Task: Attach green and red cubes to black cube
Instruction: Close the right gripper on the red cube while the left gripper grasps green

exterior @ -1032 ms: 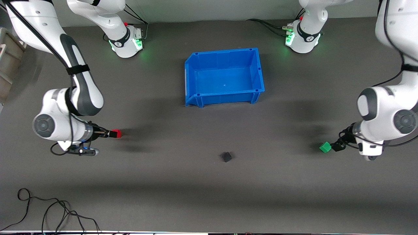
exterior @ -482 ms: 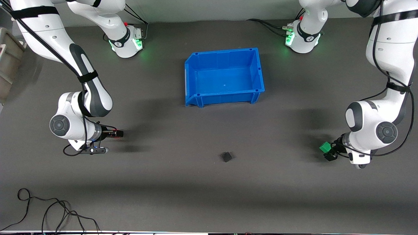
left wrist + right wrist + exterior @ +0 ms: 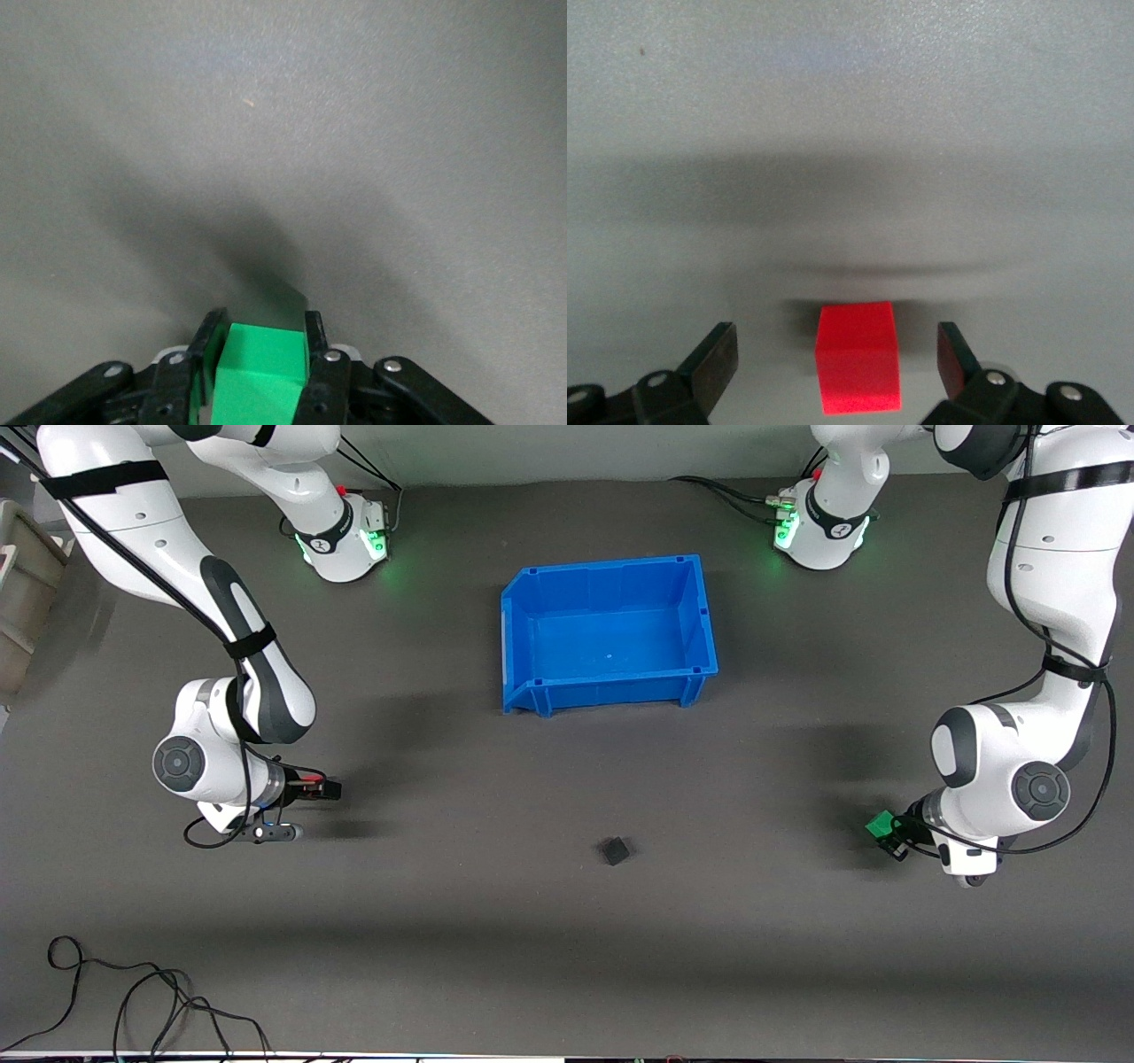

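My right gripper takes hold of the red cube by its opposite sides next, to attach it to the black cube (image 3: 616, 851).
The red cube (image 3: 858, 367) rests on the table between the spread fingers of my right gripper (image 3: 837, 352), touching neither finger; in the front view it is mostly hidden under that gripper (image 3: 317, 788). My left gripper (image 3: 261, 343) is shut on the green cube (image 3: 262, 370), low at the table toward the left arm's end; the cube also shows in the front view (image 3: 878, 825) at that gripper (image 3: 889, 835). The black cube (image 3: 616, 851) lies alone on the table between the two grippers, nearer to the front camera than the bin.
An empty blue bin (image 3: 532, 691) stands mid-table near the robot bases. Loose black cables (image 3: 133, 1001) lie by the front edge toward the right arm's end. A beige box (image 3: 22, 593) sits at that end's table edge.
Both arms have come lower and closer over their cubes. The right gripper now straddles the red cube; the left gripper's fingers have closed round the green cube.
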